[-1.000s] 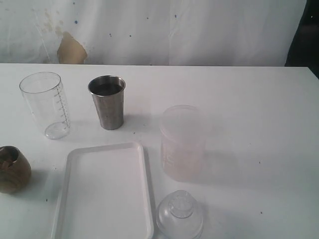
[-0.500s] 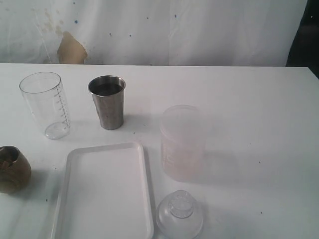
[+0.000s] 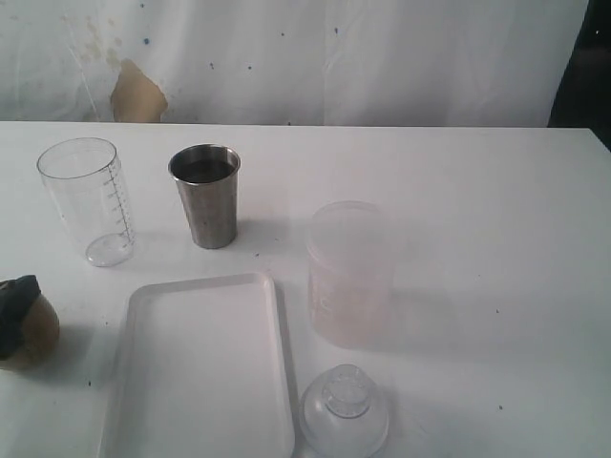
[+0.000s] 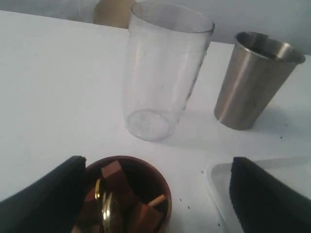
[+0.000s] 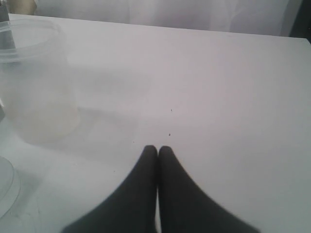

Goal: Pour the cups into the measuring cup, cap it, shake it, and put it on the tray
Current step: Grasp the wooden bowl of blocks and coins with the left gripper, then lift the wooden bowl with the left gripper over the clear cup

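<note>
My left gripper picks up the brown cup by its side next, so the brown cup's rim stays free to pour into the measuring cup.
The squat brown cup sits at the table's left edge, holding brown blocks and a gold piece. My left gripper is open and straddles it, one finger against the cup's side, the other well apart but clear of the tray. One dark finger shows on the cup's top in the exterior view. Beyond stand the empty clear measuring cup and the steel tumbler. The white tray lies in front. My right gripper is shut, empty, well above bare table.
A frosted translucent container stands right of the tray. A clear domed lid lies in front of it, near the table's front edge. A white wall backs the table.
My left gripper's dark finger has come into the exterior view and now covers the brown cup's top. The cups, tray, container and lid have not moved.
</note>
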Robot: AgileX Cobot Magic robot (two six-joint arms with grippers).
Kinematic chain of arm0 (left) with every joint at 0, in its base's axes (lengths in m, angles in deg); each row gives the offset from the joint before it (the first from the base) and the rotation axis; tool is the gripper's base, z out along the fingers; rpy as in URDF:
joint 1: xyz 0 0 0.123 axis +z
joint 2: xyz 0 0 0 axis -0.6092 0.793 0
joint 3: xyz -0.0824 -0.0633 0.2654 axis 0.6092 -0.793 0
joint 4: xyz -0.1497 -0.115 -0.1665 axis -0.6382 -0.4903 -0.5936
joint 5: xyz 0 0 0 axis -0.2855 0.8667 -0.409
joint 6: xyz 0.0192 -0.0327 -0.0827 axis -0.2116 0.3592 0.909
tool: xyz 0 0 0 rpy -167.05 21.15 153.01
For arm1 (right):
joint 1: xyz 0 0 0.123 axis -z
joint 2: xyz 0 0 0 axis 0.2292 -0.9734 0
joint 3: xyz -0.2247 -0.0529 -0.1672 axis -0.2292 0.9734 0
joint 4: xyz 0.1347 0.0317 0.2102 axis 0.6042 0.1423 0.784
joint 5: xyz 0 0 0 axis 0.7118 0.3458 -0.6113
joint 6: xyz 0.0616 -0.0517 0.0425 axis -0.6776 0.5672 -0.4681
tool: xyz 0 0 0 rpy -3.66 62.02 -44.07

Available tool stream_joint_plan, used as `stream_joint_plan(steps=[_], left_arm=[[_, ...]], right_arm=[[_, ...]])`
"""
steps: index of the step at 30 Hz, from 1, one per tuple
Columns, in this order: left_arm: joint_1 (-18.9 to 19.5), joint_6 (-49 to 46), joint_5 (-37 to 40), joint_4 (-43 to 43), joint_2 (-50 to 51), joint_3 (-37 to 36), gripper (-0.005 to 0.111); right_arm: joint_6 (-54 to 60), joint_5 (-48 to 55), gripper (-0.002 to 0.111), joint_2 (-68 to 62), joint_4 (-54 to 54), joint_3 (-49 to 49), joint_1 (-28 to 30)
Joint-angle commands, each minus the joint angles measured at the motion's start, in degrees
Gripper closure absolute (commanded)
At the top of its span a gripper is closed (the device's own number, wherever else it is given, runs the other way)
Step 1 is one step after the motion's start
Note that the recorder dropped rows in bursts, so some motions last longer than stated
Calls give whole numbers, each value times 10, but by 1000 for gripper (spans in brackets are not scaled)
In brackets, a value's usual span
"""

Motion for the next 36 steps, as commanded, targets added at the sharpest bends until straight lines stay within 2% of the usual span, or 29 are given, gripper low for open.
stream_joint_plan(steps=[1,5,10,14,19,27,29,30,31,32,33,36], left_arm=[[-2,-30,-79,-16,75,0,30],[-2,-33,-107,-53,123,0,21],[-2,-34,-109,-47,170,0,8],[-2,-41,-103,-47,206,7,8],[-2,-45,-58,-47,263,53,8],[-2,-45,-72,-63,287,55,11],[-2,-45,-62,-64,287,58,31],[-2,-45,-50,-64,287,64,48],[-2,-45,-45,-64,287,65,61],[-1,-45,-47,-64,287,68,88],[-1,-48,-59,-63,281,68,106],[-1,-48,-81,-67,260,68,107]], right_arm=[[-2,-4,108,3,-1,1,-2],[-2,-4,108,3,-1,1,-2],[-2,-4,108,3,-1,1,-2],[-2,-4,108,3,-1,1,-2],[-2,-4,108,3,-1,1,-2],[-2,-4,108,3,-1,1,-2],[-2,-4,108,3,-1,1,-2],[-2,-4,108,3,-1,1,-2],[-2,-4,108,3,-1,1,-2],[-2,-4,108,3,-1,1,-2],[-2,-4,108,3,-1,1,-2],[-2,-4,108,3,-1,1,-2]])
